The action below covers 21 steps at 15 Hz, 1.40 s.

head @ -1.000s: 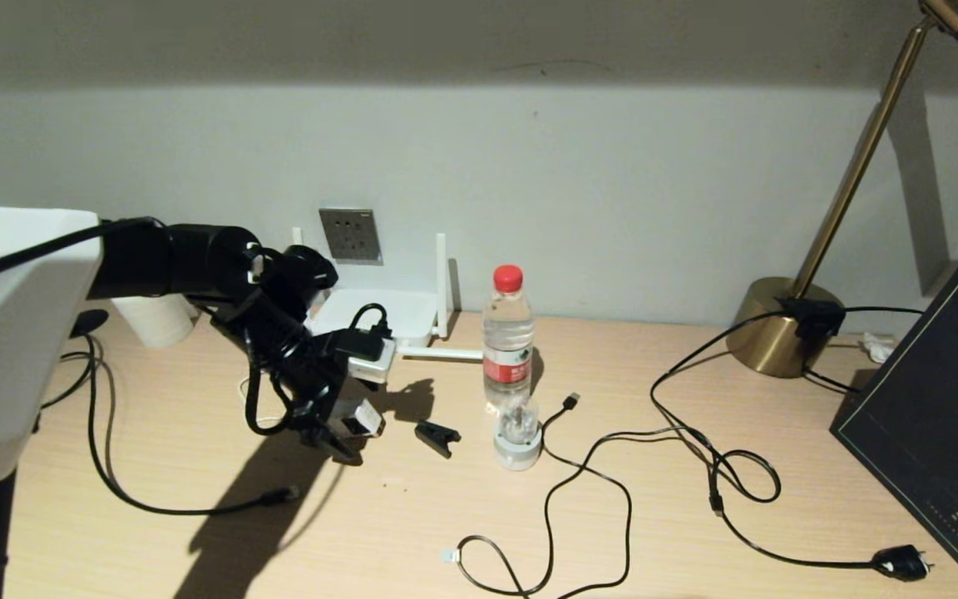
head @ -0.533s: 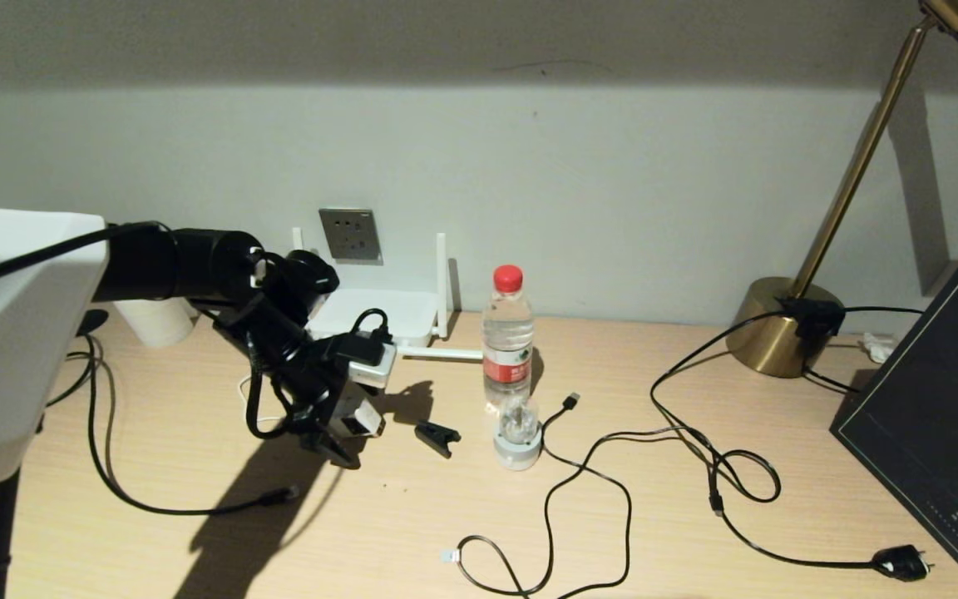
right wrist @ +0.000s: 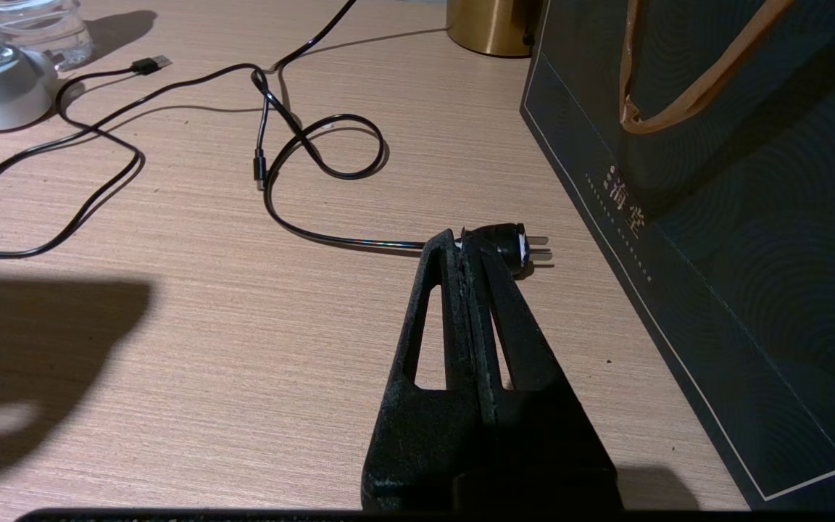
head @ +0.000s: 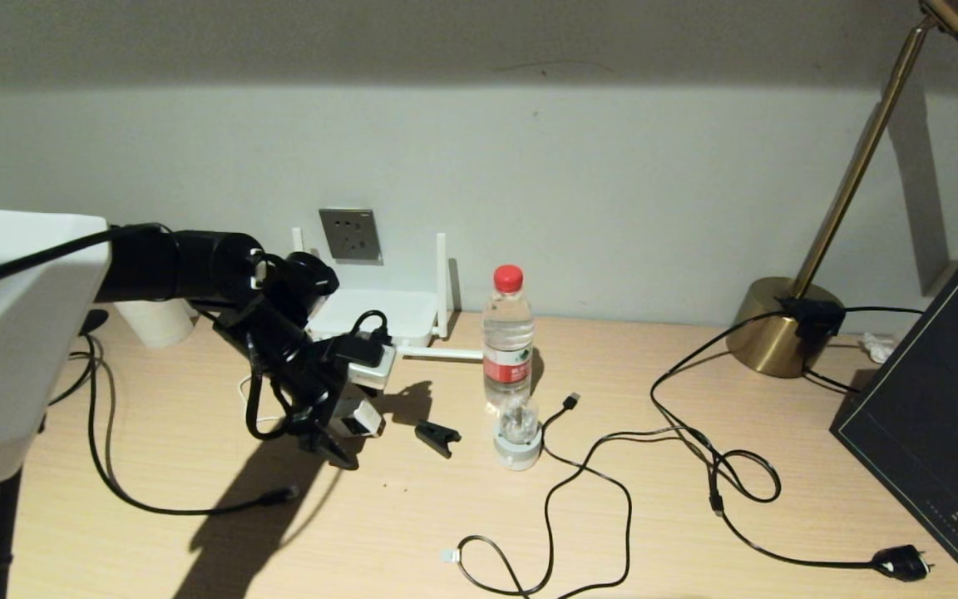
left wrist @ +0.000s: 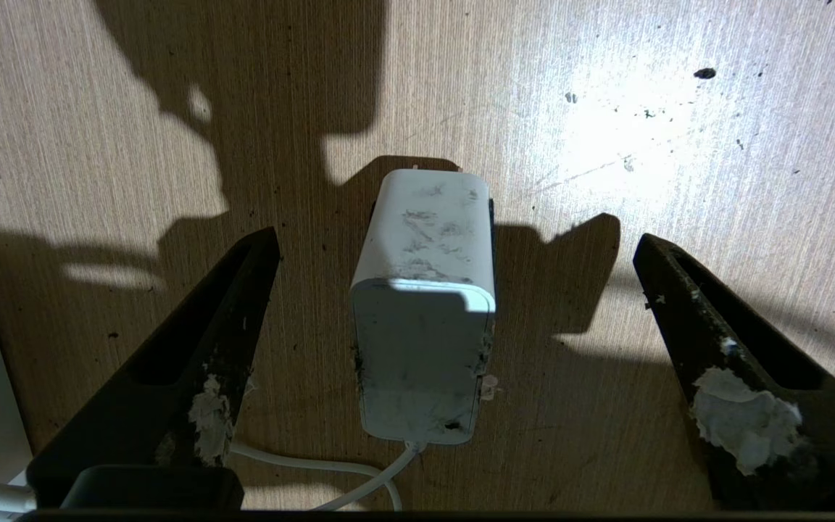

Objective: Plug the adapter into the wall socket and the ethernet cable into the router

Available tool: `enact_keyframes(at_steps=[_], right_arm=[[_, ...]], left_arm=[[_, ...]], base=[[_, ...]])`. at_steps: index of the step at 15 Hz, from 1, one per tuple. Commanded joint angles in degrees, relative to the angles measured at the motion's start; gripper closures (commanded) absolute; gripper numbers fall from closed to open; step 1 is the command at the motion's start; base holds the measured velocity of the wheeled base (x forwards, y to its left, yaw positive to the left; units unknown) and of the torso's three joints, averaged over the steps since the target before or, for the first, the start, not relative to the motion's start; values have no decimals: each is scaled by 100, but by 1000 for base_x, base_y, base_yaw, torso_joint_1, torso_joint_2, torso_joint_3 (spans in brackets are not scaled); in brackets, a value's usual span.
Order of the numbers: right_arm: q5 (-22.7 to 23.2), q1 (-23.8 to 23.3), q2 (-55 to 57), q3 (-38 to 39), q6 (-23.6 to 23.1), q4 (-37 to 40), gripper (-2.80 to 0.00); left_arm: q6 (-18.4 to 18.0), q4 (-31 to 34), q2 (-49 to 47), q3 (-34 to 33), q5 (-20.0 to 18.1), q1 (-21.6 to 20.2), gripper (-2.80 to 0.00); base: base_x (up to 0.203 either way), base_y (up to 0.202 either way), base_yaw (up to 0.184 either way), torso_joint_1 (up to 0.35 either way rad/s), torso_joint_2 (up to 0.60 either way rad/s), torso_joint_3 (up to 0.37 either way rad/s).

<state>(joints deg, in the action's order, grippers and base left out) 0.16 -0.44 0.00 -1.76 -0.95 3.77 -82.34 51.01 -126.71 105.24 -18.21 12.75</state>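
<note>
The left gripper's fingers reach down beside both sides of the white adapter [head: 360,417] [left wrist: 425,290]. The left gripper should close now. Closing now would hold it.
The white adapter [head: 360,417] lies on the desk [head: 412,516], with its thin white cord trailing back under my wrist. My left gripper [head: 344,430] hovers over it, open. In the left wrist view the adapter [left wrist: 425,290] sits midway between the two spread fingers of the left gripper [left wrist: 454,239], touching neither. The grey wall socket [head: 350,235] is on the wall just above the white router [head: 387,312]. The black ethernet cable [head: 105,470] curves along the desk's left side, its plug [head: 283,497] near the arm's shadow. My right gripper [right wrist: 459,243] is shut and empty beside a black mains plug [right wrist: 515,246].
A water bottle [head: 508,333], a small white-based glass piece [head: 517,439] and a black clip [head: 437,437] stand right of the adapter. A USB-tipped cable [head: 570,402] and a mains cord [head: 903,563] sprawl across the desk. Lamp base [head: 782,324] and dark bag [head: 936,416] fill the right.
My left arm has settled slightly lower over the adapter. The adapter and everything else stay where they were.
</note>
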Motion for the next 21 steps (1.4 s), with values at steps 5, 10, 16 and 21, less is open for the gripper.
enact_keyframes(at_steps=[5, 10, 16, 21], right_arm=[[2, 0, 0, 0, -2, 1, 0], [2, 0, 0, 0, -2, 1, 0], [2, 0, 9, 0, -2, 1, 0], [2, 0, 0, 0, -2, 1, 0]], left_arm=[[-46, 40, 15, -4, 2, -1, -280], [-37, 23, -56, 14, -24, -1, 0], [-37, 40, -35, -4, -33, -1, 0], [-20, 68, 72, -108, -42, 12, 0]], base=[[0, 0, 0, 0, 0, 0], [0, 0, 0, 0, 0, 0], [0, 0, 0, 0, 0, 0], [0, 0, 0, 0, 0, 0]])
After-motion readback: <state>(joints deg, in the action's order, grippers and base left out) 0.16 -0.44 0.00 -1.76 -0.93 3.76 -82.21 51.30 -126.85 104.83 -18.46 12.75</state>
